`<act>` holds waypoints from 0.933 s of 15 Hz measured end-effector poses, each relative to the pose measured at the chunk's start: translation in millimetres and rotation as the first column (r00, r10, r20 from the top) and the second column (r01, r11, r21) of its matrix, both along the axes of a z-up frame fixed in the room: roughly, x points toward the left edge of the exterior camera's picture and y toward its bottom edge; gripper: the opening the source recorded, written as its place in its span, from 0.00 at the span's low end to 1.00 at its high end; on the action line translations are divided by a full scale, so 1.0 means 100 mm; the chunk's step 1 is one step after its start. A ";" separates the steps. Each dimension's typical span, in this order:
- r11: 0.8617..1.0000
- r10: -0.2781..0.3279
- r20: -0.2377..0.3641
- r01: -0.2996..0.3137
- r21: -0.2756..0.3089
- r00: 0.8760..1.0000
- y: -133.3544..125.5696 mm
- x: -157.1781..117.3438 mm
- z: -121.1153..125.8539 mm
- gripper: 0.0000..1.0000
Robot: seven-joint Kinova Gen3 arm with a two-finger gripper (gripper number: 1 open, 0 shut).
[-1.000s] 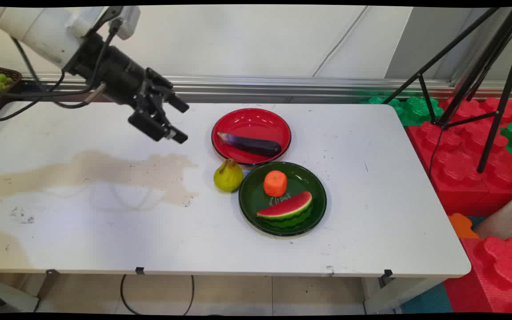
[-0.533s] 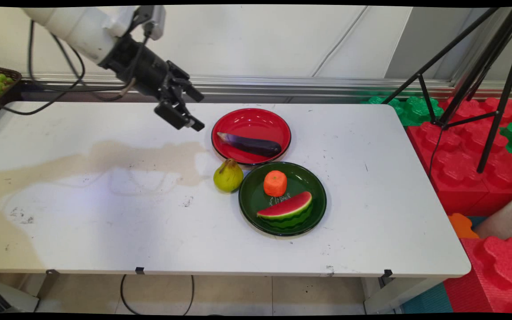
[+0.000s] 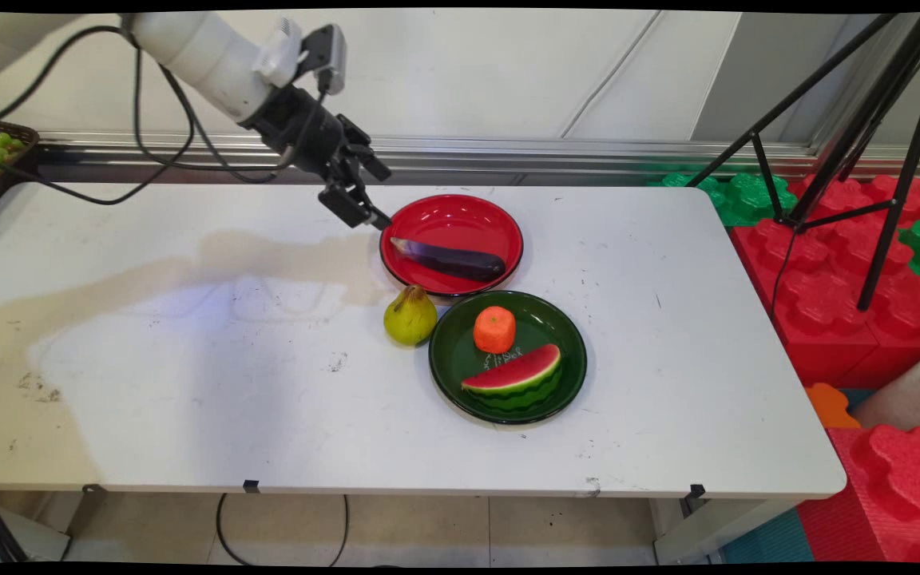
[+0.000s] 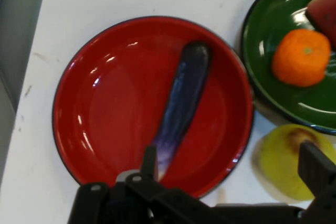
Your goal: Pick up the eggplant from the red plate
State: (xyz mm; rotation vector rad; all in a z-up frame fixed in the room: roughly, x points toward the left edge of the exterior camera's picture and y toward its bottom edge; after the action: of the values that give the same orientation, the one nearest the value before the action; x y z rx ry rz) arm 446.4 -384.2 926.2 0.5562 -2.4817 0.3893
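Observation:
I will empty the red plate [image 3: 460,217] next, so my gripper will reach the eggplant and grab it by its purple body near the pale tip [image 3: 430,255].
My gripper [image 3: 384,200] hangs open and empty just above the left rim of a red plate [image 3: 460,217]. A dark purple eggplant [image 3: 448,258] lies across that plate. In the hand view the gripper [image 4: 231,161] points down at the red plate [image 4: 105,103], with the eggplant [image 4: 184,93] running up from near its left finger [image 4: 149,156]. A yellow-green pear [image 3: 410,316] stands on the table below the plate and shows beside my right finger as the pear [image 4: 281,161]. A green plate [image 3: 568,335] carries an orange [image 3: 494,329] and a watermelon slice [image 3: 514,375].
A wicker basket [image 3: 1,132] with green grapes sits at the table's far left edge. A black tripod [image 3: 851,120] stands over red and green foam blocks [image 3: 843,271] to the right of the table. Black cables [image 3: 140,152] hang from the arm.
The arm has swung right and toward the back of the table, bringing the open gripper from the table's left-middle to the red plate's left rim. The fruit and plates have not moved.

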 end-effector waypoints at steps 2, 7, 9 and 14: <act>1.000 -0.015 0.024 0.015 -0.001 1.000 -0.18 0.00 -0.15 1.00; 0.999 -0.054 0.067 0.053 0.011 0.996 -0.52 -0.05 -0.52 1.00; 0.997 -0.070 0.077 0.069 0.020 0.995 -0.63 -0.10 -0.67 1.00; 0.995 -0.096 0.089 0.093 0.041 0.991 -0.77 -0.19 -0.91 1.00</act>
State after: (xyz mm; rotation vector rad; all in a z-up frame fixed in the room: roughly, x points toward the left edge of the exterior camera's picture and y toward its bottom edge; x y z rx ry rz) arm 427.0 -461.2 835.0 0.4421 -2.5962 0.3396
